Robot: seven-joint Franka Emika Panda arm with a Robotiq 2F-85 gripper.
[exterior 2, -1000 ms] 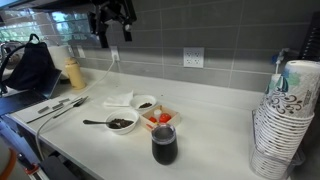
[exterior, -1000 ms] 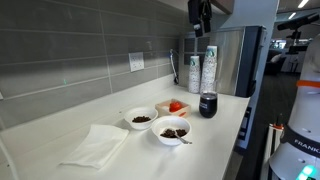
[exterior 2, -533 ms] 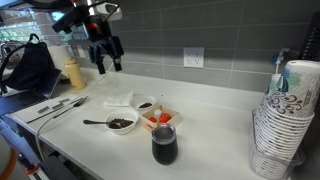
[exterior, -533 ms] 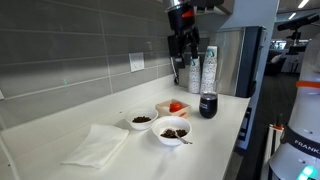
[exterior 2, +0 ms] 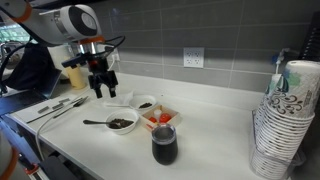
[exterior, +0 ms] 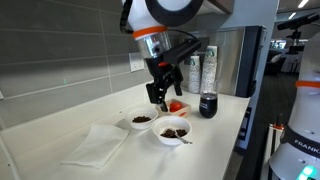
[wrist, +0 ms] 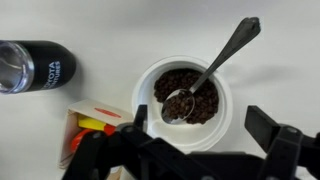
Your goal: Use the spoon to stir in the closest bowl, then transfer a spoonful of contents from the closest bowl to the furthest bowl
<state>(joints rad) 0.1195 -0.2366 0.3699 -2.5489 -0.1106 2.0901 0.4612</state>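
Note:
The spoon's scoop needs to stay free to stir and transfer contents, so my gripper needs to grab the spoon [exterior 2: 95,122] next by the end of its handle beyond the bowl's rim.
Two white bowls of dark brown bits stand on the white counter. The bowl nearer the counter's front edge [exterior: 171,131] [exterior 2: 122,123] [wrist: 222,110] holds the small silvery spoon [wrist: 205,78] [exterior 2: 95,122]. Its scoop lies in the contents [wrist: 200,108] and its handle rests over the rim. The other bowl [exterior: 142,120] [exterior 2: 146,103] sits closer to the wall. My gripper [exterior: 160,95] [exterior 2: 103,88] [wrist: 200,132] hangs in the air above the bowls, open, with nothing between its fingers. In the wrist view the spoon bowl lies straight below the fingers.
A black tumbler [exterior: 208,104] [exterior 2: 164,145] [wrist: 35,65] and a small carton of red pieces [exterior: 175,106] [exterior 2: 158,118] [wrist: 90,128] stand right beside the bowls. A white napkin [exterior: 95,145] lies flat. Stacked paper cups [exterior: 205,68] [exterior 2: 285,120] stand by a steel appliance [exterior: 240,60].
The arm has come down from high up near the cabinet to a spot just above the bowls. Its jaws stayed open. Bowls and spoon have not moved.

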